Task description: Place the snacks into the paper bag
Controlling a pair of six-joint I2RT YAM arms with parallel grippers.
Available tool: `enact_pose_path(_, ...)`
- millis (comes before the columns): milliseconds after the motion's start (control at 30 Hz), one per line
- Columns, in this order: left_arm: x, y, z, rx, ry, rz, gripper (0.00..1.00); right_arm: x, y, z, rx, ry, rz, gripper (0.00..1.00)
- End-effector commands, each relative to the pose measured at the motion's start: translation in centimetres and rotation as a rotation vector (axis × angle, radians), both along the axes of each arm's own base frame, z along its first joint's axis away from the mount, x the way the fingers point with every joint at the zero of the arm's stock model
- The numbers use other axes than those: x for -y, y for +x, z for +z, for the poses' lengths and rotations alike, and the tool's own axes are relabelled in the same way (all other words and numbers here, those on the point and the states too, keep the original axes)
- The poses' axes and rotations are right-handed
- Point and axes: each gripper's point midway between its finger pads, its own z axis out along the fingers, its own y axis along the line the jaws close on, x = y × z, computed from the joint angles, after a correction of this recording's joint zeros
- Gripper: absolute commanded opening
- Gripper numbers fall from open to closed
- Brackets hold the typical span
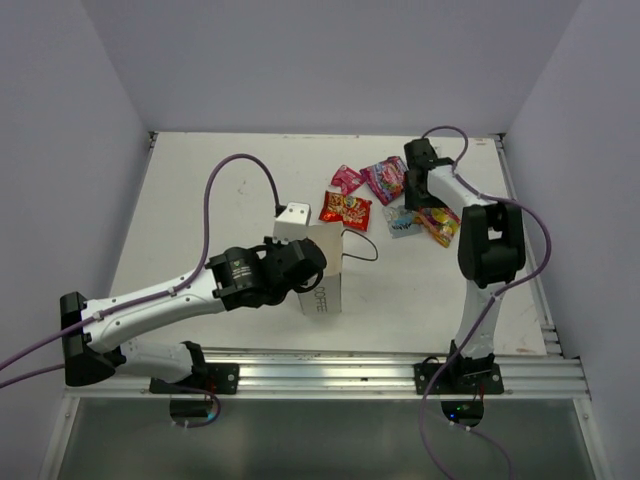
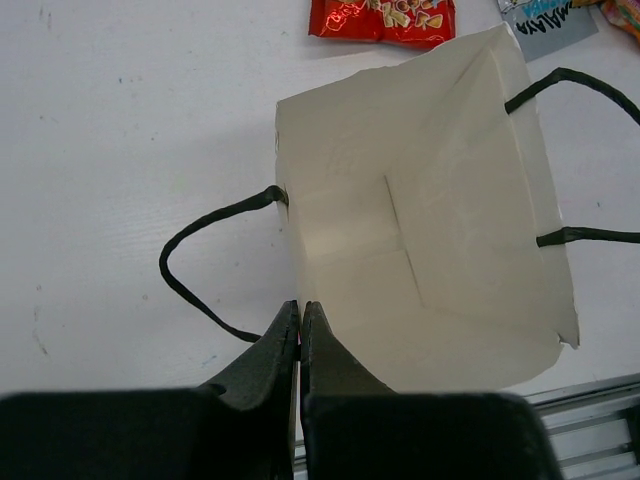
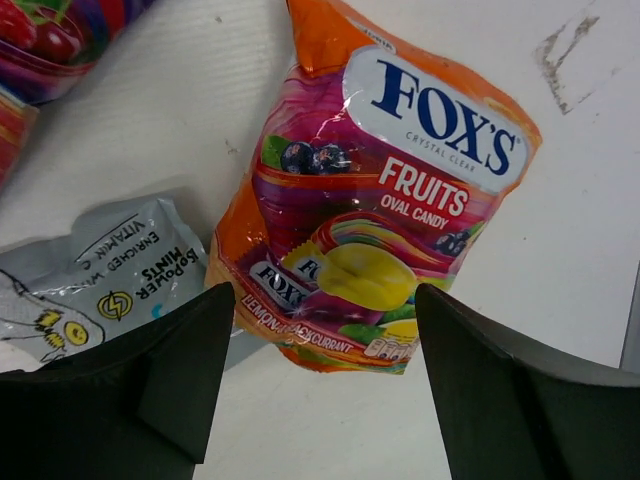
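Note:
The orange fruit-candy packet would stay on the tabletop if the right gripper went up now, because the gripper's fingers are wide apart on either side of it.
The white paper bag stands upright mid-table with its mouth open upward. My left gripper is shut on the bag's near-left rim, beside a black loop handle. Behind the bag lie the snacks: a red-orange packet, a small magenta one, a pink multicolour one, a pale blue-clear mint packet and an orange fruit-candy packet. My right gripper hangs open over the near end of the candy packet, one finger on each side, holding nothing.
The white camera block on my left gripper is raised above the bag's left side. An aluminium rail runs along the near table edge. Lilac walls enclose the table on three sides. Purple cables loop above both arms.

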Motion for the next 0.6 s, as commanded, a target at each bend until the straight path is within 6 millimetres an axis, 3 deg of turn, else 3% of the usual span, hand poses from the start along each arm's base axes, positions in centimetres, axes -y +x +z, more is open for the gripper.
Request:
enact_pose_path(0,-0.1,0.7,1.7,0.041,-0.012,0.020,0.00,0.9,0.4,-1.6,-0.028,-0.052,-0.028,0.76)
enact_pose_path(167,0.1,1.0,2.1,0.051,-0.018,0.015,0.00,2.0,-1.2,-4.5,-0.115,-0.115,-0.046,0.62)
enact_pose_path(267,0.3,1.3,1.8,0.046,-0.008,0.007,0.00,2.6,-2.2,-6.1,-0.164,-0.132,-0.058,0.36)
enact_pose_path(300,0.3,1.4,1.8,0.046,-0.006,0.005,0.00,2.8,-2.4,-6.2,-0.171,-0.137,-0.063,0.14)
enact_pose_path(367,0.5,1.5,1.8,0.046,-0.004,0.005,0.00,3.0,-2.7,-5.9,-0.166,-0.146,-0.066,0.00)
enact_pose_path(533,0.6,1.6,1.4,0.042,-0.004,0.002,0.00,2.9,-2.9,-3.5,-0.108,-0.117,-0.049,0.00)
enact_pose_path(567,0.7,1.7,1.4,0.042,-0.009,0.002,0.00,2.7,-2.9,-2.1,-0.084,-0.105,-0.045,0.00)
